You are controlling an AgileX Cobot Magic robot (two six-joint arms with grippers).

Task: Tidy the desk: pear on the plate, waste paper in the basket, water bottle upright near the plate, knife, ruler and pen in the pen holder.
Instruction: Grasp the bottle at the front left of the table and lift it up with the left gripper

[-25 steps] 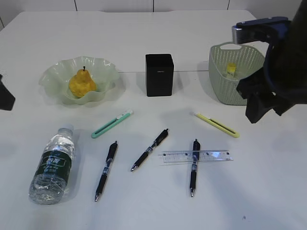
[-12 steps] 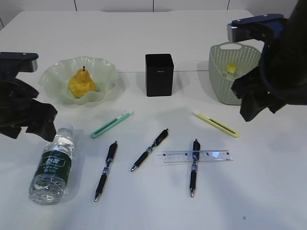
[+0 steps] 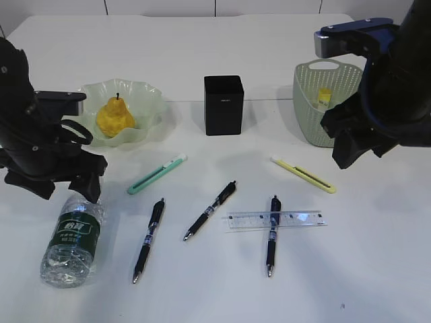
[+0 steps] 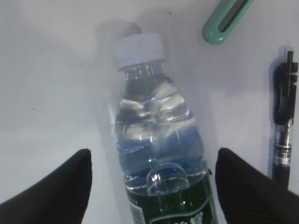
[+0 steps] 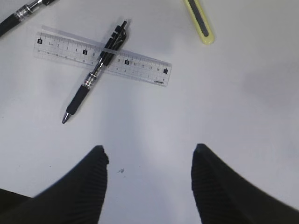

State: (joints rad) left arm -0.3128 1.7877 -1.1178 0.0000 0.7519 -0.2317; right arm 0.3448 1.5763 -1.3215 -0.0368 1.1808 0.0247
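Observation:
The water bottle needs to stand upright near the plate. My left gripper should next grab it by its body around the green label's upper edge (image 3: 81, 219) (image 4: 168, 179).
The water bottle (image 3: 73, 235) lies on its side at the front left, cap pointing away from me. My left gripper (image 3: 59, 187) is open above its neck, with the bottle (image 4: 154, 130) between the spread fingers (image 4: 154, 156), not touching. The pear (image 3: 114, 116) sits on the green plate (image 3: 151, 101). A green knife (image 3: 157, 174), a yellow knife (image 3: 304, 175), three pens (image 3: 211, 210) and a clear ruler (image 3: 276, 219) lie on the table. The ruler (image 5: 140, 65) lies across one pen (image 5: 93, 74). My right gripper (image 5: 149, 156) is open and empty, above the table right of the ruler.
The black pen holder (image 3: 223, 104) stands at the back centre. The green basket (image 3: 316, 114) stands at the back right with a yellow piece (image 3: 325, 96) inside. The green knife tip (image 4: 226, 21) and a pen (image 4: 282, 135) lie right of the bottle.
My left arm came in from the left edge and now hangs over the bottle's neck. My right arm drifted slightly left. No object has moved.

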